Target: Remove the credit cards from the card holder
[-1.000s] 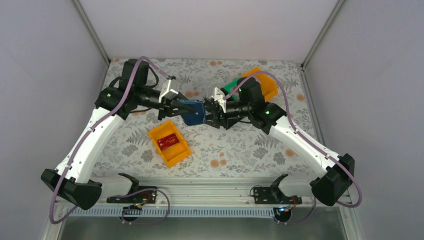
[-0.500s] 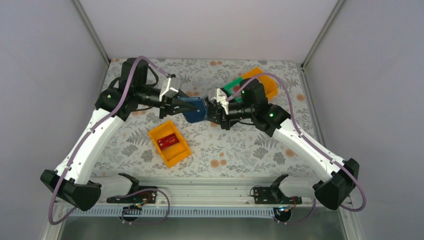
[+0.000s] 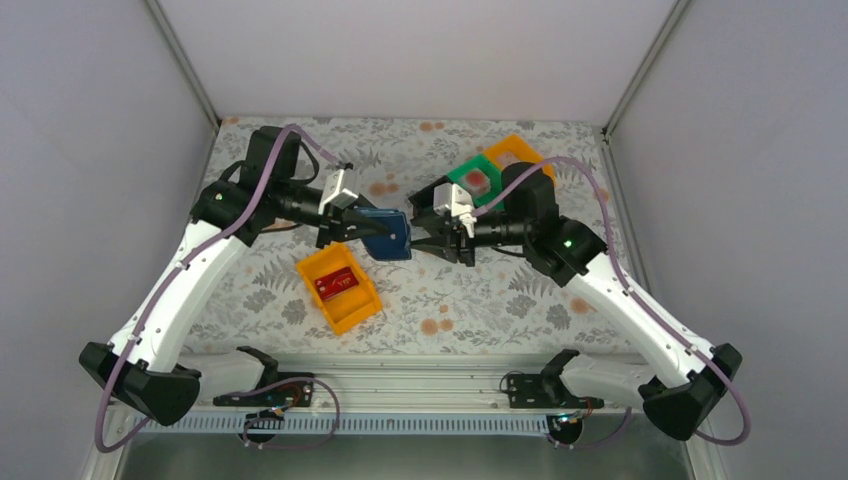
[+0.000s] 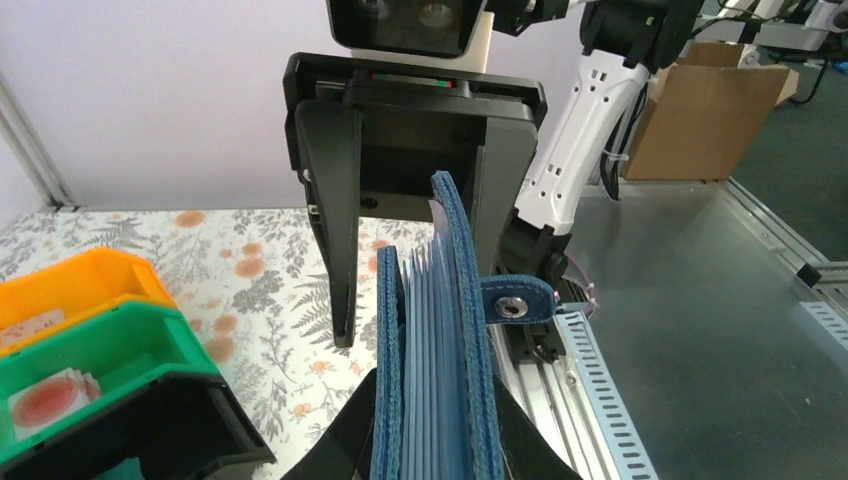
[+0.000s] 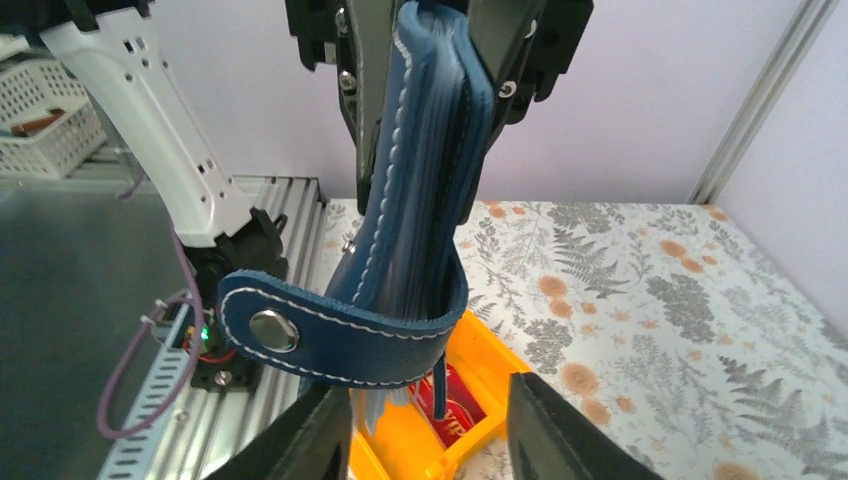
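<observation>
I should next grab the card holder with my right gripper by its snap tab end (image 3: 407,241) (image 5: 396,318), opposite my left gripper, so the cover can open to take cards out.
My left gripper (image 3: 368,230) is shut on the card holder (image 3: 387,233), a navy wallet held on edge above the table. In the left wrist view the gripper (image 4: 436,440) clamps the wallet (image 4: 440,330) with its pale blue sleeves showing. My right gripper (image 3: 428,236) is open and empty, just right of the wallet. In the right wrist view its fingers (image 5: 545,430) straddle the space under the snap tab (image 5: 330,335) without touching it. A red credit card (image 3: 335,284) lies in the near orange bin (image 3: 352,310). A pinkish-white card (image 3: 478,182) lies in the green bin (image 3: 462,172).
A second orange bin (image 3: 520,152) stands at the back right behind the green one. A black bin (image 4: 150,430) sits beside the green bin (image 4: 100,350). The metal rail (image 3: 420,385) runs along the near edge.
My right gripper has drawn back to the right, away from the wallet, and the green bin now shows. The left gripper still holds the wallet, shifted slightly nearer.
</observation>
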### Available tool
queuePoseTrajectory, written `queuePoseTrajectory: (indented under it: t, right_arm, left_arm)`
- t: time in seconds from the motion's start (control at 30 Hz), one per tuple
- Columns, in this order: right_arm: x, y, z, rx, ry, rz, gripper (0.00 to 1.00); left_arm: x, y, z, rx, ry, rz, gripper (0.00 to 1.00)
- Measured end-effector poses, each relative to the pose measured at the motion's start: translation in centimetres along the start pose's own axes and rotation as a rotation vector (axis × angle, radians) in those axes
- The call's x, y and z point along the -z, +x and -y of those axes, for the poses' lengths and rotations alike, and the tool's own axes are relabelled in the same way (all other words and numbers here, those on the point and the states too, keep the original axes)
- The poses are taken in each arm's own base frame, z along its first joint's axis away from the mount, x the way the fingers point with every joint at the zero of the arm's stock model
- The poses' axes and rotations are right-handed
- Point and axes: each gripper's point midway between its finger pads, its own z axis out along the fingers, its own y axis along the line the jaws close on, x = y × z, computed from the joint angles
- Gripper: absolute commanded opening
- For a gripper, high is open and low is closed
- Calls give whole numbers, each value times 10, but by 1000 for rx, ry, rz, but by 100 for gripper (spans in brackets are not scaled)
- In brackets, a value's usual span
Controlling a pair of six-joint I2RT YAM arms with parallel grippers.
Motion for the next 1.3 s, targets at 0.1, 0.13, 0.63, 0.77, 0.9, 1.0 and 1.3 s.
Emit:
queuePoseTrajectory:
  t: [0.1, 0.13, 0.63, 0.77, 0.9, 1.0, 1.3]
  right_arm:
    - [2, -5, -1, 7, -2, 11, 48]
    - [-4, -3, 3, -11, -12, 2, 48]
    - [-23, 2, 10, -64, -71, 3, 44]
    - [-29, 4, 7, -80, -111, 5, 12]
    - [-29, 3, 5, -80, -114, 5, 4]
    - [-27, 2, 9, -85, -84, 2, 4]
    - [-12, 14, 119, -333, 542, -117, 4]
  left_arm:
    - [0, 0, 2, -12, 2, -1, 2]
    - [1, 1, 3, -15, -3, -6, 2]
    - [0, 1, 2, -30, -6, -7, 2]
    - [0, 2, -2, -37, -19, -10, 2]
    - [0, 2, -6, -34, -34, -12, 17]
    - [0, 1, -10, -35, -47, -9, 93]
    - [10, 54, -91, 134, -476, -157, 100]
